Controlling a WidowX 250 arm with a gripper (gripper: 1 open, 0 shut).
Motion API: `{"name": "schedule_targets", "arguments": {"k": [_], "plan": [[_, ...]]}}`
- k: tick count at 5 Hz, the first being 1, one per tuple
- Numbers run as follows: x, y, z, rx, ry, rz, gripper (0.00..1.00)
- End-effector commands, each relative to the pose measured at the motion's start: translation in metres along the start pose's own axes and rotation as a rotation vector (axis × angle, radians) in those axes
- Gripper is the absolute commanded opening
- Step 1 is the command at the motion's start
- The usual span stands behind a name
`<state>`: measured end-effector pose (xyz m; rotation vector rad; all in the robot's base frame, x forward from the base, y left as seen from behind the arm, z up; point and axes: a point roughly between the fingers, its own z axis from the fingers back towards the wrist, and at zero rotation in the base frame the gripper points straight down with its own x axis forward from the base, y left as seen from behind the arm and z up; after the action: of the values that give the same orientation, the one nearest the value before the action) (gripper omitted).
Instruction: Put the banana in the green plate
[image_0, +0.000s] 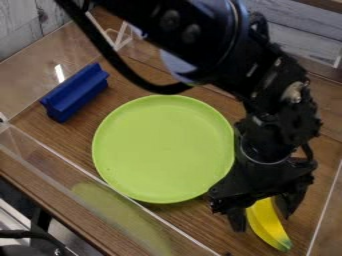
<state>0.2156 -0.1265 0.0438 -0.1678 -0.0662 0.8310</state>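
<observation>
The banana should go in the green plate (160, 147), so my gripper should next grab the banana by its yellow middle (265, 219).
The yellow banana (271, 226) lies on the wooden table just right of the green plate (160, 147), near the front right corner. My black gripper (262, 207) points straight down over it, open, with one finger on each side of the fruit's upper end. The banana's top is hidden behind the gripper body. The lime-green plate is empty and its right rim almost touches the left finger.
A blue rectangular block (72, 91) lies at the left, behind the plate. A clear plastic wall (80, 205) runs along the front and left edges of the table. The black arm (201, 40) reaches in from the top.
</observation>
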Motion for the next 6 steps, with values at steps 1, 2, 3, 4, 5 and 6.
{"name": "schedule_targets", "arguments": {"k": [1, 2, 3, 4, 5, 6], "plan": [[-0.001, -0.007, 0.01, -0.042, -0.019, -0.021, 1.0], [-0.001, -0.007, 0.011, -0.044, -0.026, -0.025, 1.0], [-0.002, -0.005, 0.001, -0.044, -0.024, -0.02, 1.0], [-0.002, -0.003, -0.008, -0.042, -0.023, -0.013, 1.0], [-0.002, -0.002, -0.017, -0.041, -0.023, -0.007, 1.0], [-0.003, 0.0, -0.02, -0.038, -0.022, -0.005, 0.0]]}}
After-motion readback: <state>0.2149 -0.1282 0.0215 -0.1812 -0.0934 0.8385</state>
